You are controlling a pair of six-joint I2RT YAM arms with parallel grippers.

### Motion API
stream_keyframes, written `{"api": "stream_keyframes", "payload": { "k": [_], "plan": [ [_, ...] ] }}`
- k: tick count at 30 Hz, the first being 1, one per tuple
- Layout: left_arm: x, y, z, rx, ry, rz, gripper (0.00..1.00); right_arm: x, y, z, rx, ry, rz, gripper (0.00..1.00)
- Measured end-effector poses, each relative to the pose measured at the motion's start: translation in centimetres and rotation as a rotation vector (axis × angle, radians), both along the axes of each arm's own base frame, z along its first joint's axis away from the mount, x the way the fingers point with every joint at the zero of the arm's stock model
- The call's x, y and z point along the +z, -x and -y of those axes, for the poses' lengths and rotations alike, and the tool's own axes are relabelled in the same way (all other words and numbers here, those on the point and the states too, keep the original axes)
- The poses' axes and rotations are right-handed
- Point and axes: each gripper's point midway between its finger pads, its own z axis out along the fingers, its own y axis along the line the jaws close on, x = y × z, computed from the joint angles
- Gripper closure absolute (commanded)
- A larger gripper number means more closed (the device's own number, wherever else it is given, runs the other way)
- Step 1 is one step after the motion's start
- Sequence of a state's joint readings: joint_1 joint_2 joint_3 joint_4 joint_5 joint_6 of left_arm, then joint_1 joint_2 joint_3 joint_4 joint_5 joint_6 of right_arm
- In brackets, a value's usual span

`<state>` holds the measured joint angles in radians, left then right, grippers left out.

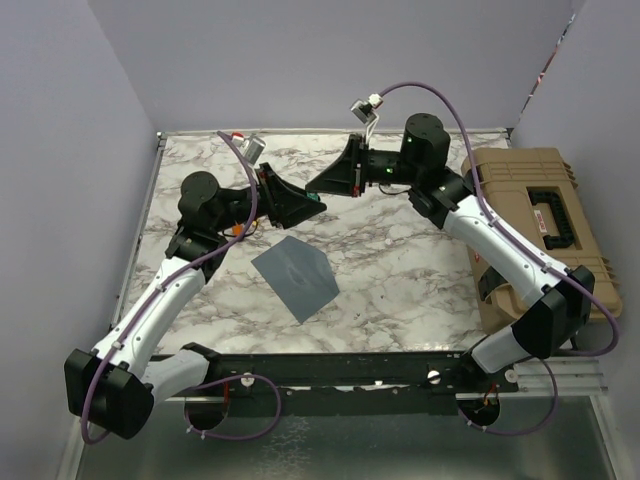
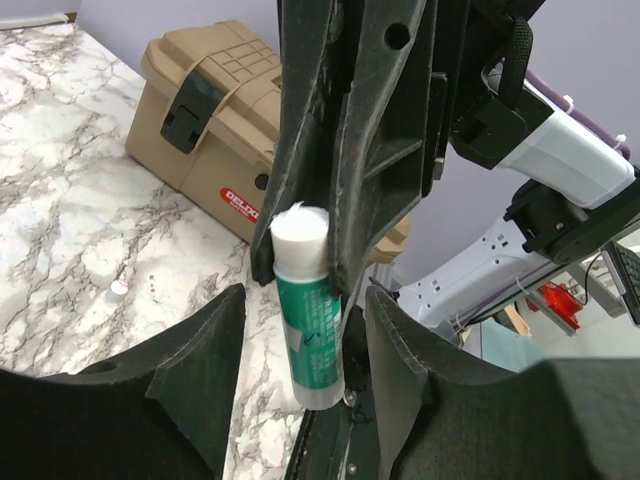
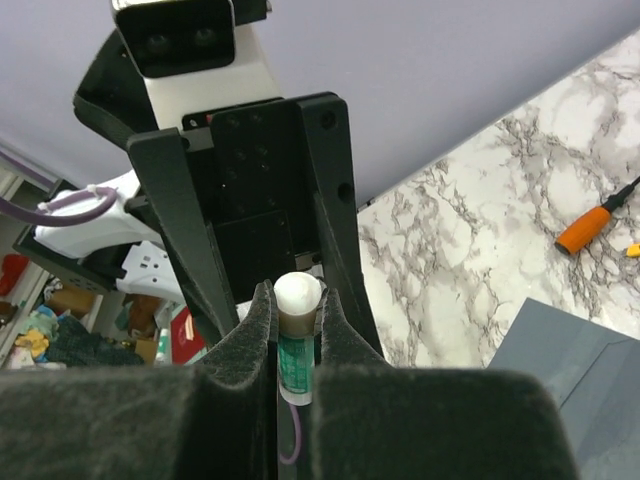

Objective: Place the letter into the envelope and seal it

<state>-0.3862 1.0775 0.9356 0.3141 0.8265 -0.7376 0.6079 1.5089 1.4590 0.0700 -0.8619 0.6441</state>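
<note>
The glue stick stands between the fingers of my left gripper, which are level with its green body (image 1: 313,197) (image 2: 312,338), so the gripper should close on it now.
The grey-blue envelope (image 1: 295,277) lies flat on the marble table, flap open and showing; a corner of it shows in the right wrist view (image 3: 570,345). The cream letter is out of view. Both grippers meet above the table's back middle. My right gripper (image 1: 322,186) (image 3: 298,300) is shut on a green glue stick (image 3: 297,350) just below its bare white tip. My left gripper (image 1: 306,206) (image 2: 305,335) is open, its jaws either side of the stick's lower end (image 2: 312,340) with gaps showing on both sides.
A tan hard case (image 1: 535,225) (image 2: 200,110) stands at the table's right edge. An orange-handled tool (image 3: 590,225) lies on the marble near the left arm. A small white round piece (image 2: 118,288) lies on the table. Lilac walls enclose the back and sides.
</note>
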Motion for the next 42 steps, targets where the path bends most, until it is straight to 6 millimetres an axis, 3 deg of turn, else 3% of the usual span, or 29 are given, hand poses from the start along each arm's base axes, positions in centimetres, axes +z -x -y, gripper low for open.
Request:
{"api": "stream_keyframes", "payload": {
  "k": [2, 5, 6, 7, 8, 11, 12, 15, 24, 32, 37, 42],
  "plan": [
    [0.0, -0.1, 0.0, 0.001, -0.004, -0.005, 0.63, -0.6, -0.1, -0.1, 0.008, 0.019, -0.006, 1.0],
    [-0.2, -0.1, 0.0, 0.002, -0.008, -0.007, 0.93, -1.3, 0.0, -0.1, 0.019, 0.04, -0.018, 1.0],
    [-0.3, -0.2, 0.0, 0.003, -0.011, -0.012, 1.0, -1.5, 0.0, -0.1, 0.023, 0.045, -0.021, 1.0],
    [-0.5, -0.3, 0.0, 0.005, -0.015, -0.023, 1.0, -1.6, 0.0, -0.1, 0.022, 0.047, -0.017, 0.98],
    [-0.6, -0.4, 0.0, 0.007, -0.016, -0.027, 1.0, -1.6, -0.1, -0.1, 0.017, 0.048, -0.013, 0.89],
    [-0.7, -0.6, -0.1, 0.021, -0.019, -0.025, 1.0, -1.6, -0.4, -0.1, 0.004, 0.05, -0.02, 0.46],
    [-0.7, -0.8, -0.1, 0.029, -0.022, -0.016, 1.0, -1.6, -0.5, -0.2, -0.008, 0.05, -0.033, 0.35],
    [-0.8, -1.5, -0.3, 0.07, -0.03, 0.0, 1.0, -1.5, -1.3, -0.1, -0.061, 0.044, -0.053, 0.2],
    [0.3, -4.3, -1.8, 0.27, 0.015, -0.012, 1.0, -1.2, -0.9, 0.9, -0.14, -0.005, -0.061, 0.22],
    [1.3, -6.6, -3.3, 0.428, 0.14, -0.16, 1.0, -2.6, -1.3, -0.2, -0.157, 0.022, -0.07, 0.43],
    [1.8, -6.8, -3.5, 0.447, 0.191, -0.206, 1.0, -3.4, -1.6, -1.4, -0.142, 0.033, -0.096, 0.5],
    [2.2, -6.8, -3.5, 0.445, 0.22, -0.23, 1.0, -3.2, -1.9, -1.9, -0.14, 0.026, -0.112, 0.64]
  ]
}}
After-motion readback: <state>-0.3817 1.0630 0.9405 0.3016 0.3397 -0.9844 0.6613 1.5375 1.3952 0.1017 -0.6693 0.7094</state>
